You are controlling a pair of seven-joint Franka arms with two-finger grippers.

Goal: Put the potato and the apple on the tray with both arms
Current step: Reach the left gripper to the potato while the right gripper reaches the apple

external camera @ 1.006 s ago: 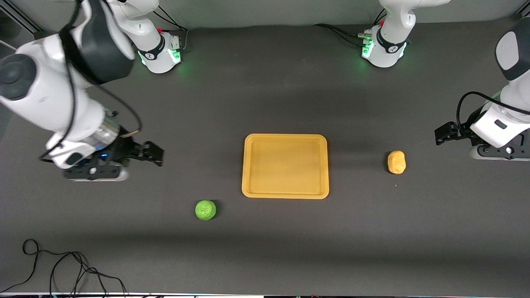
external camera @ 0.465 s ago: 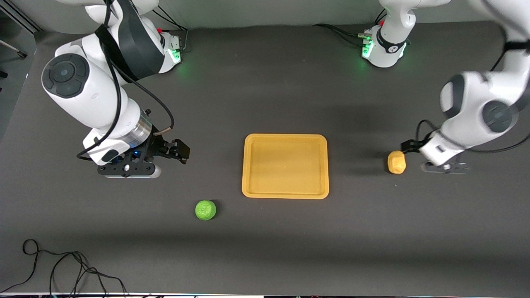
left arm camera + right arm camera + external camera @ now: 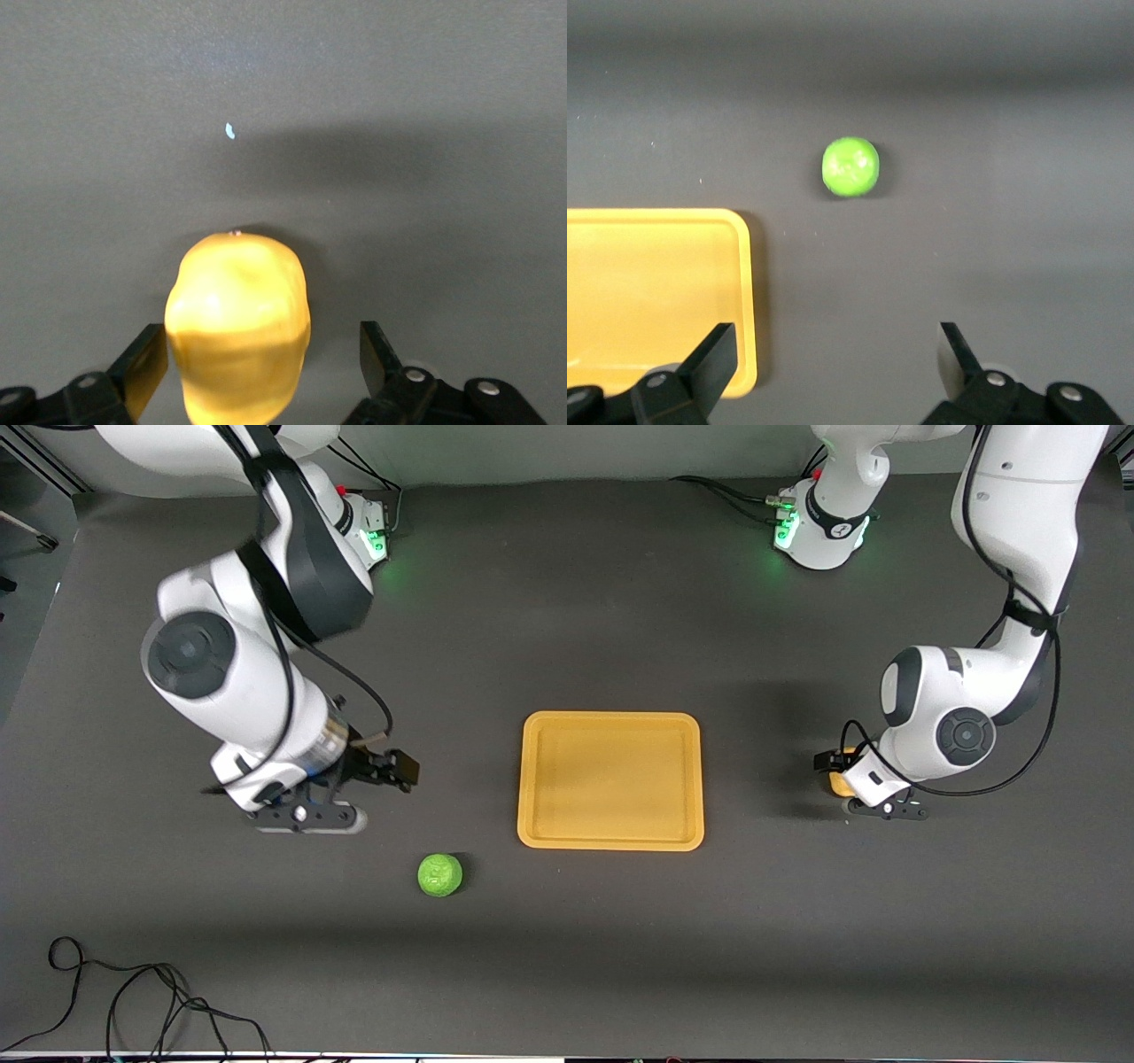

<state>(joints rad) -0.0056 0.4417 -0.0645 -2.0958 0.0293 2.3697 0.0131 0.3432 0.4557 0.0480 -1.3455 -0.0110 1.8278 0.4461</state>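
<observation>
My left gripper closes next, which would catch the potato, since its fingers stand beside the potato's lower sides in the left wrist view.
The yellow-orange tray [image 3: 610, 780] lies mid-table. The green apple [image 3: 439, 874] sits on the table nearer the front camera than the tray, toward the right arm's end. My right gripper [image 3: 306, 815] hovers open and empty over bare table beside the tray. In the right wrist view its open gripper [image 3: 835, 354] is short of the apple [image 3: 850, 166], with the tray's corner [image 3: 647, 292] beside one finger. The potato [image 3: 835, 781] lies toward the left arm's end, mostly hidden by my left gripper [image 3: 852, 790]. In the left wrist view the potato [image 3: 237, 328] sits between the open fingers [image 3: 142, 367].
A loose black cable [image 3: 133, 1001] lies at the table's front corner toward the right arm's end. Both arm bases [image 3: 819, 527] stand along the table edge farthest from the front camera. A small white speck [image 3: 229, 131] lies near the potato.
The left arm swung in and lowered its open gripper around the potato. The right arm moved its gripper toward the tray and apple. The potato, apple and tray have not moved.
</observation>
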